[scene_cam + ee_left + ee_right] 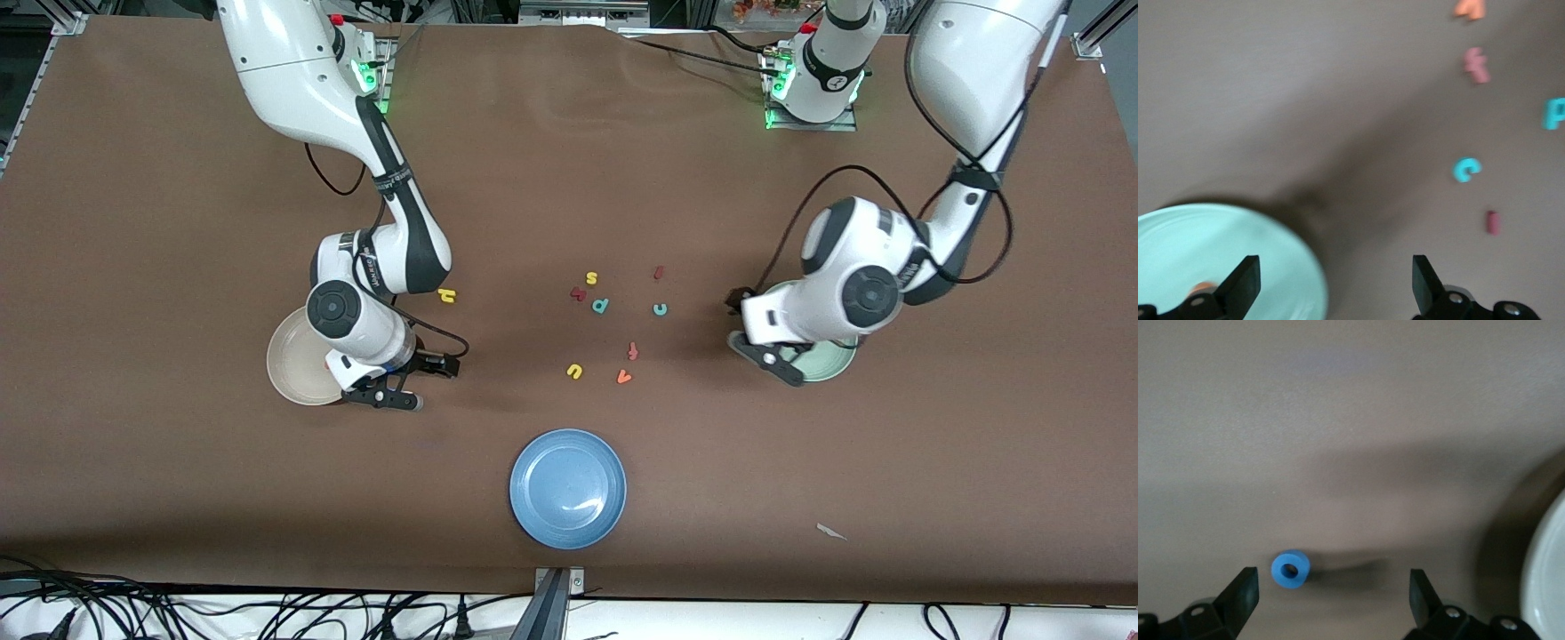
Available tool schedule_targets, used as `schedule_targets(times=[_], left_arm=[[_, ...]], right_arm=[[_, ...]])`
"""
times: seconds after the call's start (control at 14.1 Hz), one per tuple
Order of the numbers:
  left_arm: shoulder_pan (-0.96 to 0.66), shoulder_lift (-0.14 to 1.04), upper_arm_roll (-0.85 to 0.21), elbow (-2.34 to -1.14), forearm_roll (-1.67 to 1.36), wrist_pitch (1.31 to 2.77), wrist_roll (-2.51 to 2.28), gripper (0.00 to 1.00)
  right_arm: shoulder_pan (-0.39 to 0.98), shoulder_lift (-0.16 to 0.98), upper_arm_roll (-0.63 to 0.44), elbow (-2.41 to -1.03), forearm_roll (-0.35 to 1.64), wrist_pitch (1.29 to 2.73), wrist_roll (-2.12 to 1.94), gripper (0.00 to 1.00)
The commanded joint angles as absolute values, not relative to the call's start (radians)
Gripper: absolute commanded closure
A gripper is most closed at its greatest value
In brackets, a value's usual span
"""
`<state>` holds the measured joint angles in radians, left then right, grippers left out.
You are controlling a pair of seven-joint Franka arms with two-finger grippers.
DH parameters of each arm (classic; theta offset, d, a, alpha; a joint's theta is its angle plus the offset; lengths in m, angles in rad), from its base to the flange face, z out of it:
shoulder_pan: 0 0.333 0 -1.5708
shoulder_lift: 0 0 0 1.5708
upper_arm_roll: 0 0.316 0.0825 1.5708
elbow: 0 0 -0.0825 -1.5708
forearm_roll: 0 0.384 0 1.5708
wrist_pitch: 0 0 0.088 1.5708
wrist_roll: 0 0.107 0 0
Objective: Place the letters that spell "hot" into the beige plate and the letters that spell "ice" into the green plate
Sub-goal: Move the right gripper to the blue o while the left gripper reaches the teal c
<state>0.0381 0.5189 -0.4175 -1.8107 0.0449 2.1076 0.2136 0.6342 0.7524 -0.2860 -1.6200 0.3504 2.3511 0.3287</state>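
Observation:
I need to lower my right gripper about 2 cm and move it about 3 cm across, toward the blue o, first and then close it on the blue o. My fingers are above the blue o and stop short of it.
The beige plate (298,360) lies under the right arm's wrist, and its rim (1548,580) shows in the right wrist view. My right gripper (418,384) (1333,603) hangs open beside it, over the blue o (1291,569), which lies on the table close to one finger. My left gripper (754,333) (1335,287) is open over the rim of the green plate (831,363) (1205,247). An orange piece (1201,288) lies in that plate, partly hidden. The teal c (660,308) (1466,169), dark red i (659,272) (1492,222) and yellow h (446,295) lie on the table.
A blue plate (569,487) sits nearer the front camera. Mid-table lie a teal p (601,305), a dull red f-like letter (633,350), a yellow u (574,372), an orange v (624,377) and two more small letters (585,286). A paper scrap (831,532) lies toward the left arm's end.

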Motion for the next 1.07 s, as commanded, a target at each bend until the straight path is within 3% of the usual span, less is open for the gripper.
schedule_targets(times=[0.0, 0.43, 0.57, 0.78, 1.0], left_arm=[[0.002, 0.528, -0.426, -1.813, 0.061, 2.106, 0.161, 0.00], [-0.055, 0.566, -0.425, -1.812, 0.072, 2.127, -0.032, 0.00], [-0.058, 0.607, -0.422, -1.813, 0.074, 2.233, -0.061, 0.00], [-0.060, 0.624, -0.419, -1.818, 0.090, 2.263, -0.113, 0.00], [-0.070, 0.638, -0.420, -1.815, 0.092, 2.263, -0.274, 0.00]], right_arm=[[0.657, 0.784, -0.293, -1.586, 0.371, 2.361, 0.362, 0.00], [0.663, 0.819, -0.270, -1.575, 0.373, 2.398, 0.359, 0.03], [0.663, 0.822, -0.268, -1.566, 0.373, 2.398, 0.353, 0.22], [0.661, 0.824, -0.268, -1.563, 0.371, 2.398, 0.347, 0.42], [0.663, 0.836, -0.268, -1.563, 0.373, 2.399, 0.360, 0.47]])
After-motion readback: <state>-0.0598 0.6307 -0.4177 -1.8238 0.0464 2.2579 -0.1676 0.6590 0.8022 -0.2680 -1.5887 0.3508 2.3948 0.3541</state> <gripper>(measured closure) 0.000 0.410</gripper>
